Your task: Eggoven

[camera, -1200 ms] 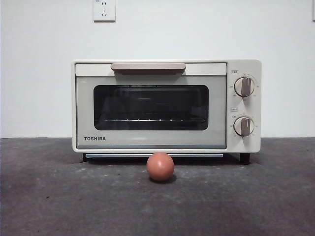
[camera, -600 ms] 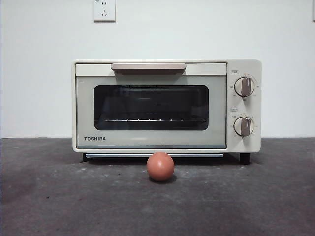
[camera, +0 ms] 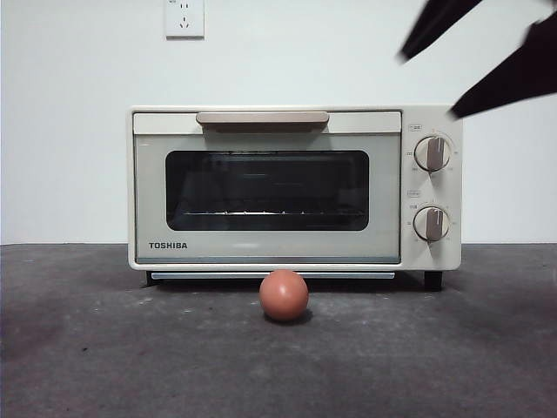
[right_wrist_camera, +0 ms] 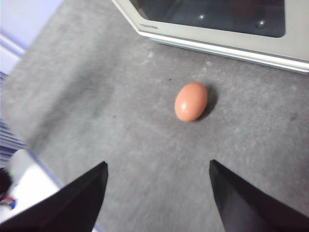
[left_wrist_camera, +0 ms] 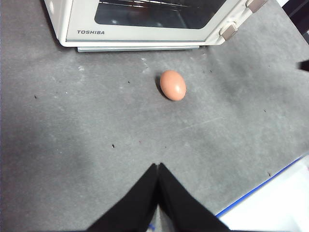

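Note:
The reddish-brown egg needs to get into the toaster oven [camera: 294, 187]. My right gripper will next grab the egg by its rounded shell [camera: 284, 295].
A reddish-brown egg [camera: 284, 295] lies on the dark grey table just in front of the cream TOSHIBA toaster oven [camera: 294, 187], whose door is closed. The egg also shows in the left wrist view [left_wrist_camera: 173, 85] and the right wrist view [right_wrist_camera: 191, 101]. My right gripper [right_wrist_camera: 158, 179] is open and hovers above the table short of the egg; in the front view it enters at the top right [camera: 435, 74]. My left gripper [left_wrist_camera: 158, 166] is shut and empty, well back from the egg.
The oven has a beige handle [camera: 262, 117] along the top of its door and two dials [camera: 432, 153] on the right. A wall socket [camera: 184, 17] sits above. The table's blue-trimmed edge [left_wrist_camera: 260, 188] lies near the left gripper.
The right gripper's two black jaws have come into the front view at the top right. The egg and oven have not moved.

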You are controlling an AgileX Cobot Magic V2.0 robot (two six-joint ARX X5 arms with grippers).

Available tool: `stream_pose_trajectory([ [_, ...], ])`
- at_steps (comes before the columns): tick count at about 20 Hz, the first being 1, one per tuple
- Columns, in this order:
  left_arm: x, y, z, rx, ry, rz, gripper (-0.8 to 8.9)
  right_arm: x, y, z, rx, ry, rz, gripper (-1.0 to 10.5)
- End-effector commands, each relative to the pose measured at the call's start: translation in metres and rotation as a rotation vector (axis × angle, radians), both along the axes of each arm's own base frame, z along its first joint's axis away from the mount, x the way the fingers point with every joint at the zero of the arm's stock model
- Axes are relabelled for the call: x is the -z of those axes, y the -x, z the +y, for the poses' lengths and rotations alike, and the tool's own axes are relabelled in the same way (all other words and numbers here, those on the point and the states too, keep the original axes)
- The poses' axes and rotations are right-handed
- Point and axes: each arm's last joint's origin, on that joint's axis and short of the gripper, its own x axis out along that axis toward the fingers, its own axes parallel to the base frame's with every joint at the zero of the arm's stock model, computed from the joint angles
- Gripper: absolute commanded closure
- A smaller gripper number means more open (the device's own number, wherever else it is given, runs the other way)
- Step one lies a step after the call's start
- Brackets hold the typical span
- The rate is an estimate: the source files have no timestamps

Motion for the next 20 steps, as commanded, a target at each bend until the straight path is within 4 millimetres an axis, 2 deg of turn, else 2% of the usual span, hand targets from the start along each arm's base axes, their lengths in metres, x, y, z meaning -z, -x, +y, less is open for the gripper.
stream_pose_trajectory([
  [1,-0.006,0.000,0.000,0.006,-0.001,-0.029,8.06,0.005,-0.012,0.029,0.040,0.037,0.020,6.1],
  [7,-0.006,0.000,0.000,0.007,-0.001,-0.029,8.06,0.023,-0.055,0.091,0.066,0.215,0.063,6.1],
  [11,-0.006,0.000,0.000,0.009,-0.001,-0.029,8.06,0.042,-0.082,0.121,0.061,0.280,0.107,6.1],
  [15,-0.006,0.000,-0.002,0.028,0.000,-0.029,8.06,0.066,-0.094,0.137,0.081,0.339,0.127,6.1],
  [20,-0.006,0.000,-0.003,0.040,0.000,-0.029,8.06,0.085,-0.102,0.142,0.107,0.377,0.130,6.1],
])
